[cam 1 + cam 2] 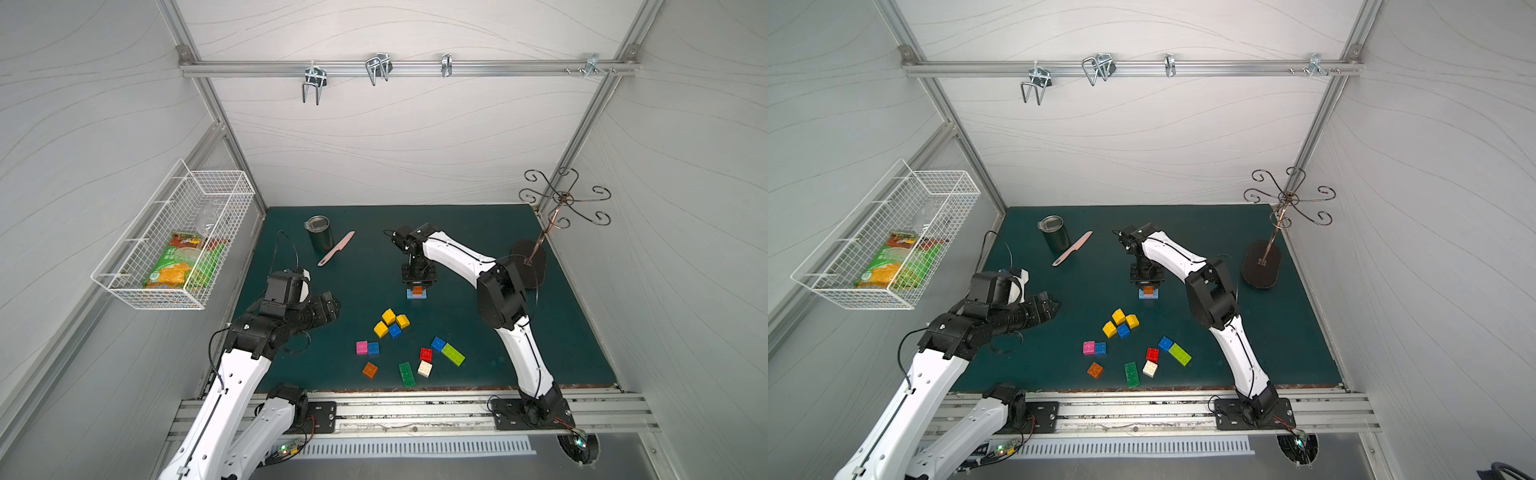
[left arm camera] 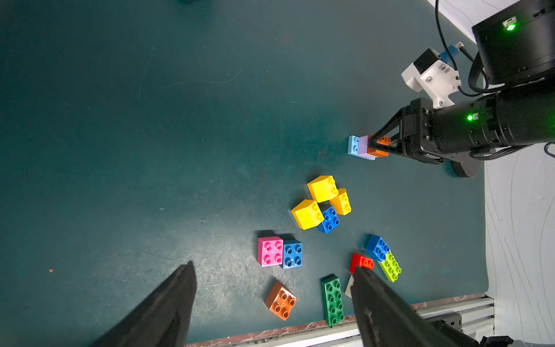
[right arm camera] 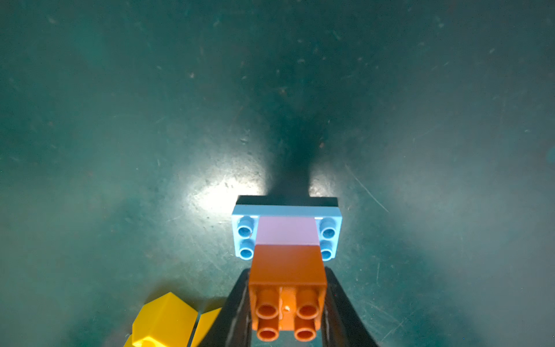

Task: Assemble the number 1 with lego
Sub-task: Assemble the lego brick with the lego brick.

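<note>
The orange brick's lower edge [image 3: 288, 247] is flush along the lilac brick [image 3: 286, 231], and their sides line up. My right gripper needs to let go of the orange brick.
A small stack stands mid-table: a light blue long brick [image 3: 244, 237] at the bottom, a lilac brick [image 3: 286, 231] on it, and an orange brick [image 3: 286, 264] on top. My right gripper [image 3: 287, 272] comes down from above, shut on the orange brick [image 1: 417, 289]. Loose lego lies nearer the front: yellow bricks [image 1: 389, 316], pink [image 1: 361, 347], blue [image 1: 438, 343], red [image 1: 426, 354], white [image 1: 424, 368], lime [image 1: 453, 354], green [image 1: 407, 374] and a second orange [image 2: 280, 300]. My left gripper [image 2: 273, 267] hovers open and holds nothing, at the table's left [image 1: 330, 305].
A dark tumbler [image 1: 320, 235] and a pink knife [image 1: 336, 248] lie at the back left. A hook stand [image 1: 528, 266] rises at the right behind my right arm. A wire basket [image 1: 174, 237] hangs on the left wall. The metal rail [image 1: 415, 405] borders the front edge.
</note>
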`<action>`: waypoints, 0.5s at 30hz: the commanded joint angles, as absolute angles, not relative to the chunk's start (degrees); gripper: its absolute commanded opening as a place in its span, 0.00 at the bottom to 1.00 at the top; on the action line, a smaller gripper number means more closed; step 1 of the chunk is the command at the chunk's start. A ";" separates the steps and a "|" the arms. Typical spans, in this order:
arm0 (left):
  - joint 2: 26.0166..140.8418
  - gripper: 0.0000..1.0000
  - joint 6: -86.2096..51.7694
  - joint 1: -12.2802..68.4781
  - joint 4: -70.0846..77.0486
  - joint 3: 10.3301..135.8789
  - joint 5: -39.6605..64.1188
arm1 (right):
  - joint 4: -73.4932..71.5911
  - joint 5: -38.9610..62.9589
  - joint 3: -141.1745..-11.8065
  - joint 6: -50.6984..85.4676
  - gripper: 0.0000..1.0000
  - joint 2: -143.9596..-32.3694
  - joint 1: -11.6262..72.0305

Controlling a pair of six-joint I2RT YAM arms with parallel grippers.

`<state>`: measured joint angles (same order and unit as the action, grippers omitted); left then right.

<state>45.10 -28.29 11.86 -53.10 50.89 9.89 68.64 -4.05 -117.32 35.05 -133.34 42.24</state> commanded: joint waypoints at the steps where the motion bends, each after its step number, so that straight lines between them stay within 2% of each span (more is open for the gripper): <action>1: 44.96 0.86 -28.04 12.04 -51.06 51.34 10.26 | 65.94 -3.71 -113.90 33.49 0.12 -142.31 42.10; 15: 44.91 0.86 -28.04 12.05 -50.98 51.33 10.37 | 64.44 -3.34 -111.87 32.15 0.12 -144.05 42.19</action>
